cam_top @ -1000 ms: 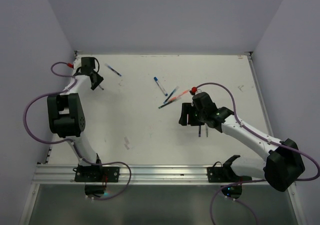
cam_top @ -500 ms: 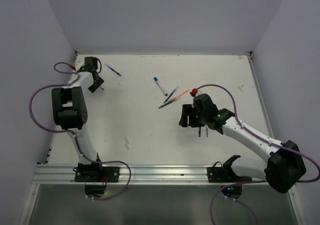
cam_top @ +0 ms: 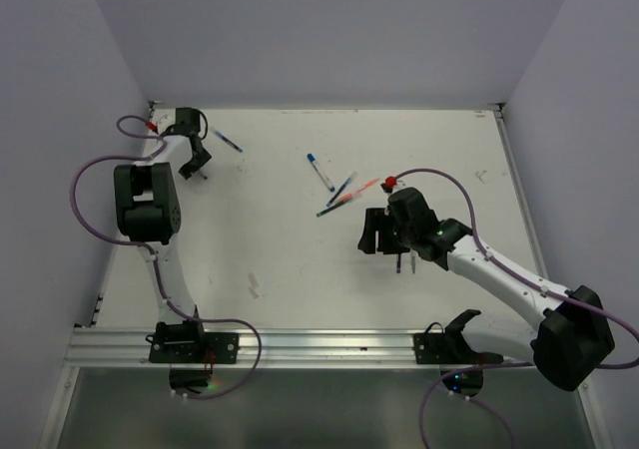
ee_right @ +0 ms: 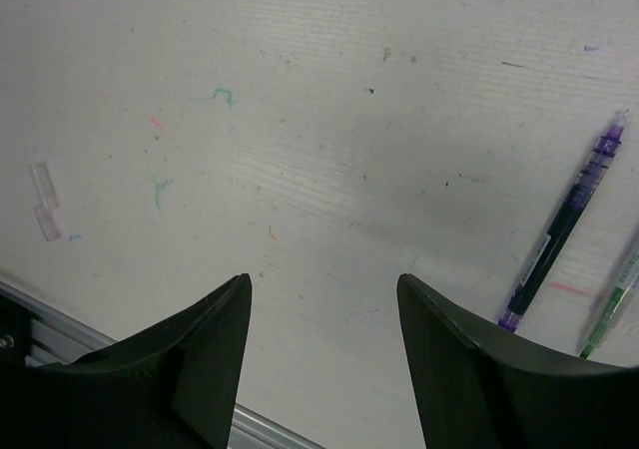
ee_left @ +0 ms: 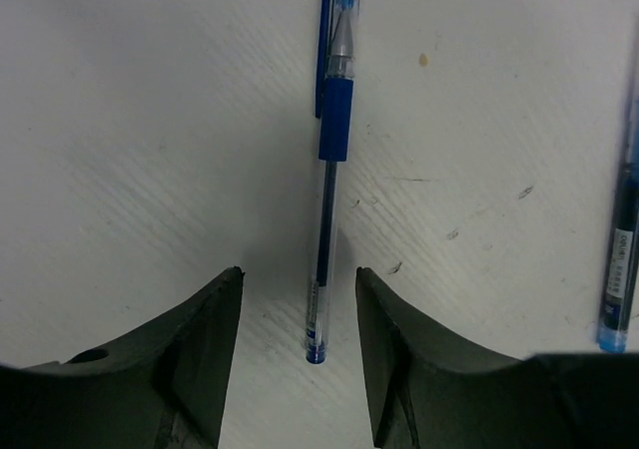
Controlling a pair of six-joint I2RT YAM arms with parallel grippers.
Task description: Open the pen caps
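The robot's left gripper needs to grab the blue stick pen by its near end, away from the cap, so the right gripper can grab it to open the cap.
In the left wrist view a blue stick pen lies flat on the white table, its blue cap on the far end. My left gripper is open, its fingers either side of the pen's near end without touching it. A second blue pen lies at the right edge. Seen from the top, my left gripper is at the far left, next to a blue pen. My right gripper is open over bare table, just near of three pens, one with an orange-red end.
A purple pen and a green pen lie right of my right gripper. Two small clear pieces rest at the left. The aluminium rail runs along the near edge. Grey walls close in the table.
My left arm's elbow has swung toward the far left corner while its gripper stayed near the same spot. My right arm has shifted slightly nearer.
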